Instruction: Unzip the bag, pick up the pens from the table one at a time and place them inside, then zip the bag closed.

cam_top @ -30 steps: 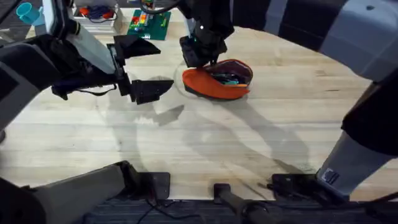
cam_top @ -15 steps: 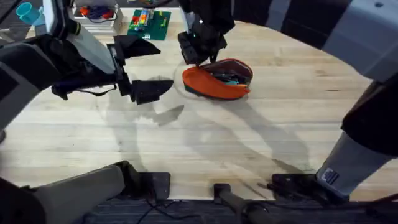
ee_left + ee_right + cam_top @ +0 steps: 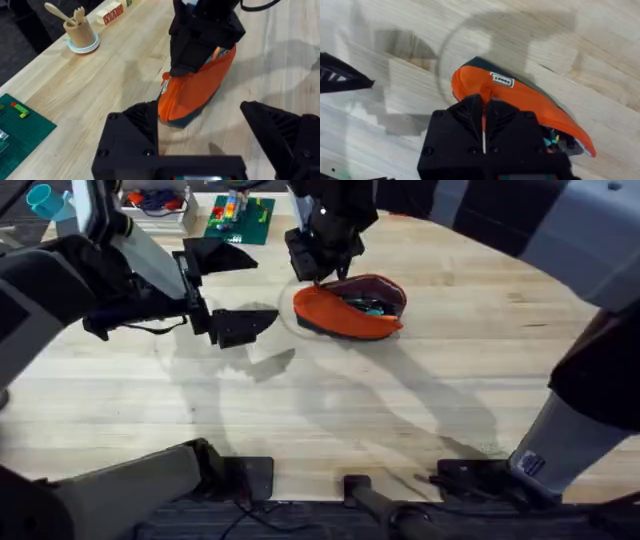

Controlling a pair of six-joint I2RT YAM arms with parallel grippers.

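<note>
My left gripper takes hold of the bag by its narrow closed end (image 3: 304,310) next, since the bag spreads wide at its gaping opening (image 3: 375,298).
The orange bag (image 3: 345,315) lies on the table (image 3: 330,410) at the far middle, its zipper open along most of the top. Slim dark and teal things (image 3: 368,305) lie in the open mouth; I cannot tell which are the pens. My right gripper (image 3: 318,275) hangs over the bag's left end. In the right wrist view it (image 3: 483,102) is shut on the orange zipper pull above the bag (image 3: 525,97). My left gripper (image 3: 262,288) hovers open and empty to the left of the bag. The left wrist view looks past its fingers (image 3: 135,127) at the bag (image 3: 200,92).
A green baseplate (image 3: 240,218) with bricks and a white tray (image 3: 155,208) sit at the far left edge. A wooden cup (image 3: 80,32) holding utensils and a wooden block (image 3: 110,12) stand beyond the bag. Bare planks stretch across the near half of the table.
The right gripper has risen slightly at the bag's left end. The left arm and the bag have stayed put.
</note>
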